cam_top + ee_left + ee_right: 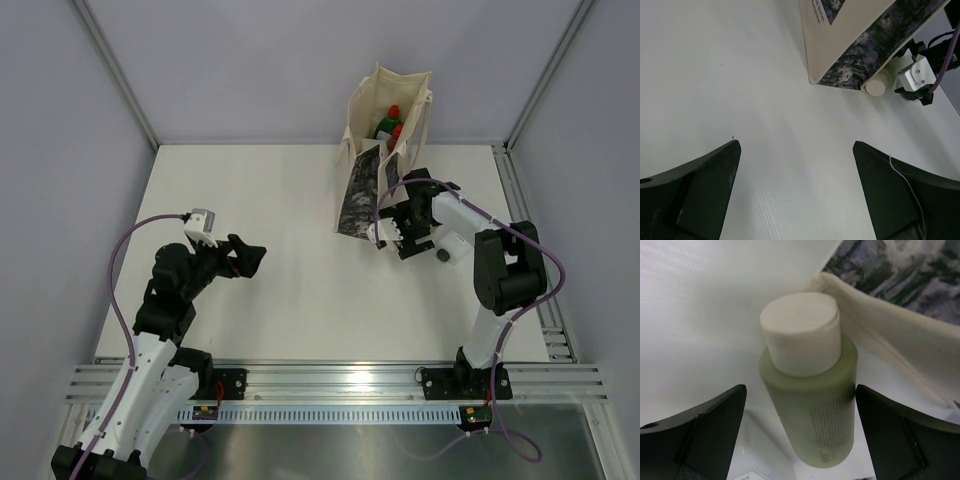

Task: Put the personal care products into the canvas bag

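My right gripper grabs the pale green bottle by its white cap (802, 336) next, which leaves the bottle's body free to enter the canvas bag.
The cream canvas bag (388, 105) stands at the back of the table, its dark picture panel (362, 195) facing front-left. Red-capped bottles (393, 120) show inside its open top. A pale green cylinder bottle (815, 410) with a white cap lies on the table against the bag's bottom edge (880, 340). My right gripper (800, 387) is open with one jaw on each side of this bottle. The bottle's cap (876, 86) and the bag (850, 45) also show in the left wrist view. My left gripper (795, 143) is open and empty over bare table, left of the bag.
A flat clear or white item (752, 460) lies beside the green bottle at the lower left of the right wrist view. Grey walls (100, 100) close in the table on three sides. A metal rail (340, 385) runs along the near edge.
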Controlling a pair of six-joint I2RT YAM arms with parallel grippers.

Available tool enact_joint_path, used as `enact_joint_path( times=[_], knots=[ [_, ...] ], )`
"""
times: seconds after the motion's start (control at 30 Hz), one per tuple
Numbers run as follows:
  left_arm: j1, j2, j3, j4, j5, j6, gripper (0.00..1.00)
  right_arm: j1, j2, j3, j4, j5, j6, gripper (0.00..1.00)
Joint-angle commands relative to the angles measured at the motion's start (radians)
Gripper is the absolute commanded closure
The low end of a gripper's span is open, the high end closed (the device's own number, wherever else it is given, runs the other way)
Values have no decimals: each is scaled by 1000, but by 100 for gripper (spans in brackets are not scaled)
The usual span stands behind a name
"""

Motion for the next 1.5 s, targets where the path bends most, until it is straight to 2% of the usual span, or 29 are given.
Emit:
enact_joint_path(
  times=[0.0, 0.07, 0.2, 0.3, 0.33, 0.43, 0.63, 0.77, 0.93, 1.07, 1.13, 1.47],
  knots=[
    [-2, 13, 24, 57, 4, 8, 1, 50, 35, -16, -13, 43, -45, 2],
    [-2, 18, 27, 58, 4, 6, 1, 73, 44, -33, -13, 48, -50, 3],
    [-2, 15, 30, 48, 1, 11, 1, 92, 37, -65, -66, 22, -55, 16],
    [-2, 7, 25, 42, -6, 15, 1, 90, 6, -119, -60, 19, -50, 45],
    [-2, 7, 22, 48, -6, 15, 1, 90, -14, -131, -57, 14, -36, 60],
    [-2, 13, 11, 71, 0, 6, 1, 90, -54, -176, -39, -15, -13, 68],
    [-2, 52, 21, 94, 15, 8, 1, 92, -107, -171, -48, -147, 89, 78],
    [-2, 67, 25, 104, 21, 6, 1, 90, -132, -98, -79, -289, 191, 86],
    [-2, 73, 27, 111, 21, 0, 1, 90, -138, 17, -123, -450, 395, 92],
    [-2, 64, 25, 103, 20, 1, 1, 89, -149, 124, -152, -646, 574, 96],
    [-2, 61, 24, 101, 18, 0, 1, 90, -147, 148, -135, -688, 698, 100],
    [-2, 64, 11, 129, 58, -25, 1, 92, -144, 146, 76, -845, 1128, 100]
  ],
)
